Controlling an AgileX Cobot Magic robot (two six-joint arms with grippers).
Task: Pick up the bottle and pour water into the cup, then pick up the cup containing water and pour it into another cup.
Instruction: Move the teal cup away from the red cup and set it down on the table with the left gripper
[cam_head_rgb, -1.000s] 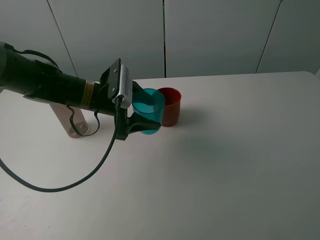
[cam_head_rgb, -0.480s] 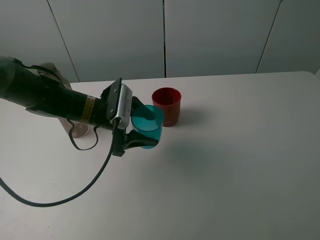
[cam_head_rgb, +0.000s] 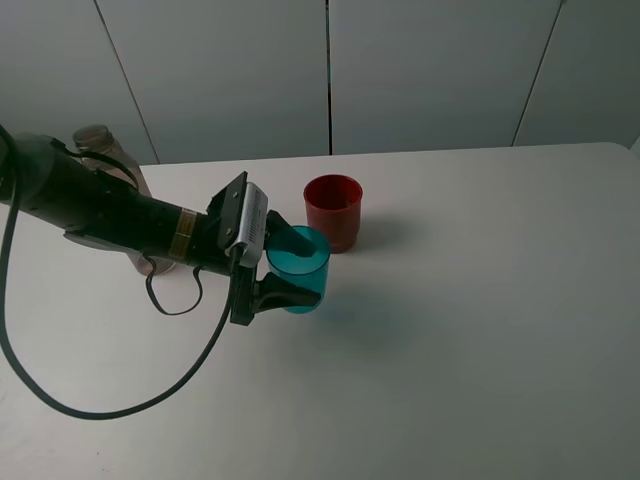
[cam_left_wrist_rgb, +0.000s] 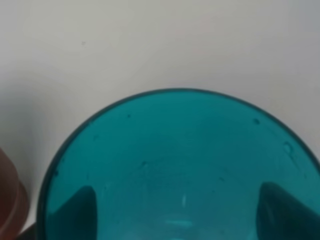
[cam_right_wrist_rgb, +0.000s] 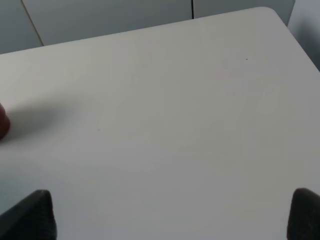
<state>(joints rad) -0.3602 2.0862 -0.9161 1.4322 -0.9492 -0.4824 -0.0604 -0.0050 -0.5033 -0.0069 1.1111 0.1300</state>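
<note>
The teal-blue cup (cam_head_rgb: 299, 266) would end up lying on its side on the tabletop beside the dark red cup, not standing on its base, if my left gripper opened now.
My left gripper (cam_head_rgb: 288, 276) is shut on the teal-blue cup (cam_head_rgb: 299, 266), which is held above the table, not standing on it, in front and to the left of the dark red cup (cam_head_rgb: 333, 210), apart from it. In the left wrist view the teal cup (cam_left_wrist_rgb: 175, 160) fills the frame, with my dark fingertips (cam_left_wrist_rgb: 80, 205) showing through its wall and the red cup's edge (cam_left_wrist_rgb: 7, 200) beside it. The smoky-grey bottle (cam_head_rgb: 98, 146) stands at the back left, partly hidden behind my left arm. My right gripper (cam_right_wrist_rgb: 170, 215) is open and empty over bare table.
The white table (cam_head_rgb: 480, 300) stretches to the right of the cups. A black cable (cam_head_rgb: 120, 400) loops from the left arm over the front left of the table. Grey wall panels stand behind. The right arm is outside the exterior view.
My left gripper has drawn the teal cup back from beside the red cup's rim and lowered it toward the front, but not set it down. More of the bottle has come into sight behind the arm.
</note>
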